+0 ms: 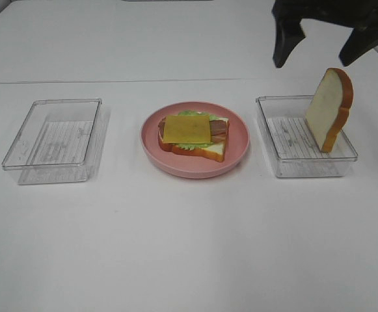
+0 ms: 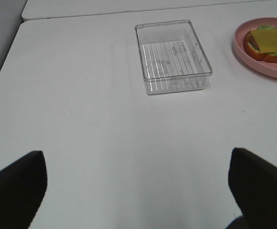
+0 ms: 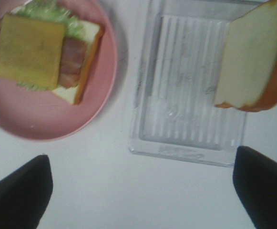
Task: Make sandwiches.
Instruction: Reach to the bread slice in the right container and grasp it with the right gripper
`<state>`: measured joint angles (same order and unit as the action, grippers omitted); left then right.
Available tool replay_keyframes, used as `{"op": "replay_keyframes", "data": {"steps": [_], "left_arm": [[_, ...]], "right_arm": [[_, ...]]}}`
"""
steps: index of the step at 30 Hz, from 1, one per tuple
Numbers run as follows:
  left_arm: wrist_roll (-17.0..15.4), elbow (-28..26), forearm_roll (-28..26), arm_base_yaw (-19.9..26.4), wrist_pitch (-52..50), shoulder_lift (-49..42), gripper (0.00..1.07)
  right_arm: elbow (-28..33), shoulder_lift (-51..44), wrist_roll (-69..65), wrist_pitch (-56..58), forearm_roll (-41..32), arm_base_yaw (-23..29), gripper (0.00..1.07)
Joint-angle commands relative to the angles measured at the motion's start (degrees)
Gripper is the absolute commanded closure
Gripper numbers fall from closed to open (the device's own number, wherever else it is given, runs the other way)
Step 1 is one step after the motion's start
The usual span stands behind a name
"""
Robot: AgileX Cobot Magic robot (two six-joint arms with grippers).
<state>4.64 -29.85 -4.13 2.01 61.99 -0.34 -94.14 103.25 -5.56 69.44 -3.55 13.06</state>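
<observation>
The right gripper grabs the upright bread slice by its crust edge point(image 1: 343, 83) next, to top the open cheese and bacon sandwich point(image 1: 192, 134).
On the pink plate point(image 1: 195, 170) lies an open stack: a bread slice point(image 1: 211, 151) at the bottom, green lettuce point(image 1: 189, 114), a brown bacon strip point(image 1: 219, 128) and yellow cheese point(image 1: 186, 128) on top. A second bread slice point(image 1: 328, 107) stands on edge in the right clear tray point(image 1: 286, 140), leaning on its right wall. My right gripper point(image 1: 313, 60) hangs open above that tray, holding nothing; its wrist view shows the upright slice point(image 3: 252, 62) and the cheese point(image 3: 28, 50). My left gripper point(image 2: 137, 157) is open and empty over bare table.
An empty clear tray point(image 1: 52, 140) sits left of the plate; in the left wrist view this tray point(image 2: 174, 57) lies ahead, with the plate point(image 2: 262, 59) to its right. A table seam point(image 1: 110, 82) runs across behind the items.
</observation>
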Motion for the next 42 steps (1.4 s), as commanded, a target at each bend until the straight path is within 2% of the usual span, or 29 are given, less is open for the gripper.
{"op": "replay_keyframes", "data": {"steps": [1,4,10,23,35,38,39,40,41,42], "left_arm": [[-0.2,0.2,0.1,0.1,-0.3,-1.0,0.09],[-0.2,0.2,0.1,0.1,-0.3,-1.0,0.09],[-0.2,0.2,0.1,0.1,-0.3,-1.0,0.09],[-0.2,0.2,0.1,0.1,-0.3,-1.0,0.09],[-0.2,0.2,0.1,0.1,-0.3,-1.0,0.09],[-0.2,0.2,0.1,0.1,-0.3,-1.0,0.09],[-0.2,0.2,0.1,0.1,-0.3,-1.0,0.09],[-0.2,0.2,0.1,0.1,-0.3,-1.0,0.09],[-0.2,0.2,0.1,0.1,-0.3,-1.0,0.09],[-0.2,0.2,0.2,0.1,-0.3,-1.0,0.09]], "right_arm": [[-2.2,0.1,0.1,-1.7,-0.2,-5.0,0.11],[-5.0,2.2,1.7,-2.0,-1.8,-10.1,0.11],[-10.0,8.4,2.8,-2.2,-3.7,-14.2,0.11],[-17.8,22.6,3.7,-2.5,-2.1,-14.1,0.11],[-18.1,27.0,3.6,-2.0,0.0,-14.2,0.12],[-18.1,27.0,3.7,-1.9,0.0,-14.2,0.17],[-18.1,27.0,3.8,-1.3,-0.2,-14.2,0.30],[-18.1,27.0,3.7,-0.5,-0.2,-14.2,0.50],[-18.1,27.0,3.7,-0.5,-0.2,-14.2,0.50],[-18.1,27.0,3.6,-0.1,-0.2,-14.2,0.62]]}}
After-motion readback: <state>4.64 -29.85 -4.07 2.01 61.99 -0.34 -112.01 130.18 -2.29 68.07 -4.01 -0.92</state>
